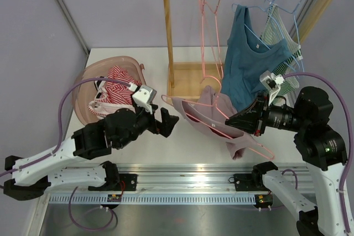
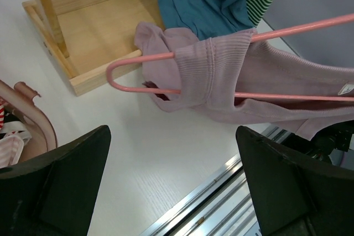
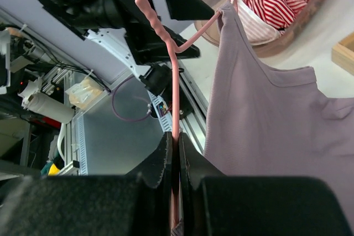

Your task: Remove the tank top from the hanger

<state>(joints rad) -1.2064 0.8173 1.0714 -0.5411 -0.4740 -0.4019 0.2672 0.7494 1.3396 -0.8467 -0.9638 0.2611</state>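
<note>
My left gripper is about to grab the tank top by its strap near the hanger's end (image 1: 179, 104) (image 2: 200, 74). That leaves the wire free to slide out.
A mauve tank top (image 1: 207, 119) hangs on a pink wire hanger (image 1: 193, 116), held tilted low over the table in front of the wooden rack. My right gripper (image 1: 237, 121) is shut on the hanger wire; in the right wrist view the wire (image 3: 175, 81) runs straight up from between the closed fingers (image 3: 175, 139), with the tank top (image 3: 260, 120) draped to its right. My left gripper (image 1: 166, 120) stands wide open just left of the hanger's end. In the left wrist view the hanger (image 2: 298, 27) and the strap of the tank top (image 2: 221, 75) lie beyond the open gripper (image 2: 172, 136), untouched.
A pink basket (image 1: 83, 89) with striped clothes sits at the left. The wooden rack (image 1: 168, 26) stands behind, carrying empty pink hangers (image 1: 210, 20), a blue top (image 1: 249, 59) and a green striped top (image 1: 279, 34). A metal rail (image 1: 182, 172) runs along the near edge.
</note>
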